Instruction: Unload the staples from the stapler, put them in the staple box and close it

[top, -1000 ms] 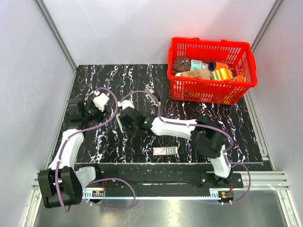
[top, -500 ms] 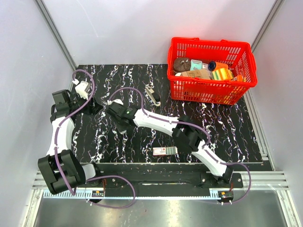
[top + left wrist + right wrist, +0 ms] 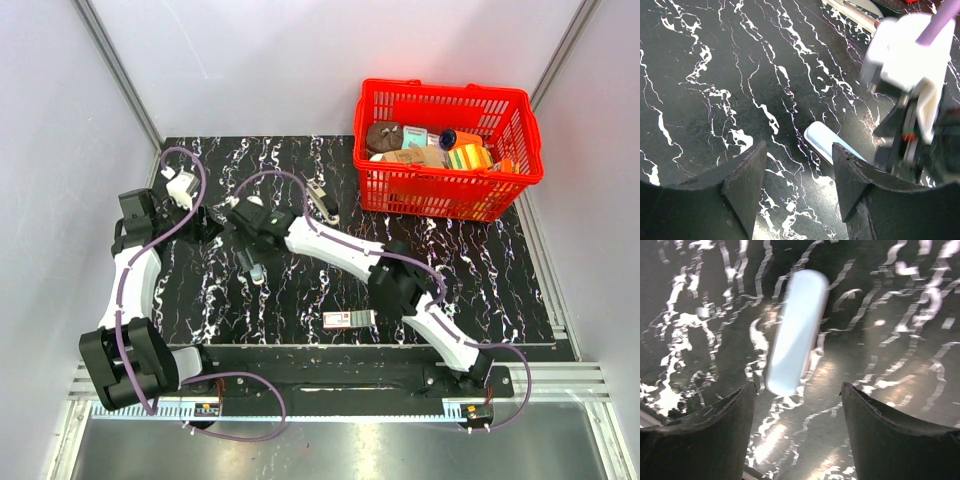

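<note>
I need to reach and grab the stapler with my right gripper by the black top at its near end [image 3: 329, 211], so my left gripper can get at the base at that same end for unloading the staples.
The stapler [image 3: 322, 200], slim and black with a silvery track, lies on the black marbled table left of the red basket, apart from both grippers. Its silvery strip shows at the top edge of the left wrist view [image 3: 852, 12]. My left gripper [image 3: 205, 227] [image 3: 799, 150] is open and empty, low over the table. My right gripper [image 3: 244, 236] [image 3: 799, 387] is open and empty. A pale blue-white short stick [image 3: 251, 267] [image 3: 796, 330] [image 3: 830, 145] lies flat on the table just ahead of the right jaws.
A red basket [image 3: 452, 195] full of items stands at the back right. A small flat box with a red-white label [image 3: 348, 319] lies near the front edge. The right wrist's white housing [image 3: 905, 55] is close to my left gripper.
The left arm swung to the far left, then held. The right gripper moved left and then toward the back. The pale stick, partly in sight before, still lies on the table.
</note>
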You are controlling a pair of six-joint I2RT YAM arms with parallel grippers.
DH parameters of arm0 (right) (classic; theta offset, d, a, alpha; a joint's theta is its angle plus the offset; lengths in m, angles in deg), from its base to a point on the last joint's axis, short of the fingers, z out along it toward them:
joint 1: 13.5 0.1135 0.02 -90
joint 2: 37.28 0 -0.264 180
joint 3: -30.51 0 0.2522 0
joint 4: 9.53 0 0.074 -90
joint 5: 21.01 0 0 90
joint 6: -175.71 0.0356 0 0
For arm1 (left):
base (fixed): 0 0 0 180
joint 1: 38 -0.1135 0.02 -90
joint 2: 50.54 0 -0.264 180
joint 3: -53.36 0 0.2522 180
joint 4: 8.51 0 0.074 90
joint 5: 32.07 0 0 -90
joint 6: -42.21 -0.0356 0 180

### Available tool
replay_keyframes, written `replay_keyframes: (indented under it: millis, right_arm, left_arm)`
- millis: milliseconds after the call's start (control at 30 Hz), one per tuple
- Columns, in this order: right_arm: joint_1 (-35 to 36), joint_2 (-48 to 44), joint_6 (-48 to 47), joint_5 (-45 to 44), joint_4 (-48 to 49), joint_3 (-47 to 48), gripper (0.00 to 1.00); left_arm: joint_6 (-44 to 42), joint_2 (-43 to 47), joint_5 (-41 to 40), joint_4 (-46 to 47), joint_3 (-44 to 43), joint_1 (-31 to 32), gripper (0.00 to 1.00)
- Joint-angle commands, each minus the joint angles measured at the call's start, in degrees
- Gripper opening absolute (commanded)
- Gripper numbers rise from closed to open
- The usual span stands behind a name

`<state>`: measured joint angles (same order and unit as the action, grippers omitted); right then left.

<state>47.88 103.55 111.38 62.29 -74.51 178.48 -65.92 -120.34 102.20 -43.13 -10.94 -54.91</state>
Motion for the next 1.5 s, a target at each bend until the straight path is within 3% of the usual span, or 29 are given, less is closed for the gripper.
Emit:
replay_keyframes:
  millis: [0,167,467,833,1067,1333,1467]
  right_arm:
    - [-8.89,-11.35,-4.39,-3.23,1.89,-4.46,0.75]
    - [-18.74,-14.19,-13.26,-6.22,9.64,-9.59,0.78]
    - [-24.12,-2.06,-19.43,-9.65,8.77,0.87,0.78]
    - [-24.29,2.51,-17.06,-5.09,9.65,2.02,0.67]
    - [-23.68,3.04,-14.69,-4.02,10.09,0.0,0.46]
    - [-22.45,5.32,-14.51,-4.72,6.14,2.8,0.42]
    - [-21.92,6.38,-14.95,-4.38,3.85,3.86,0.49]
  left_arm:
    - [1.78,0.72,-1.47,2.76,-2.54,0.82,0.59]
    - [3.01,0.1,-7.86,3.63,-3.86,6.61,0.58]
    - [4.51,-2.35,-10.52,6.1,-3.51,13.83,0.58]
    - [4.24,-3.06,-10.96,7.15,-2.81,14.18,0.59]
    - [4.68,-3.06,-12.36,7.5,-2.28,14.97,0.59]
    - [6.0,-4.2,-14.04,8.73,-1.93,19.36,0.6]
    - [6.18,-4.56,-14.39,9.0,-1.93,20.24,0.6]
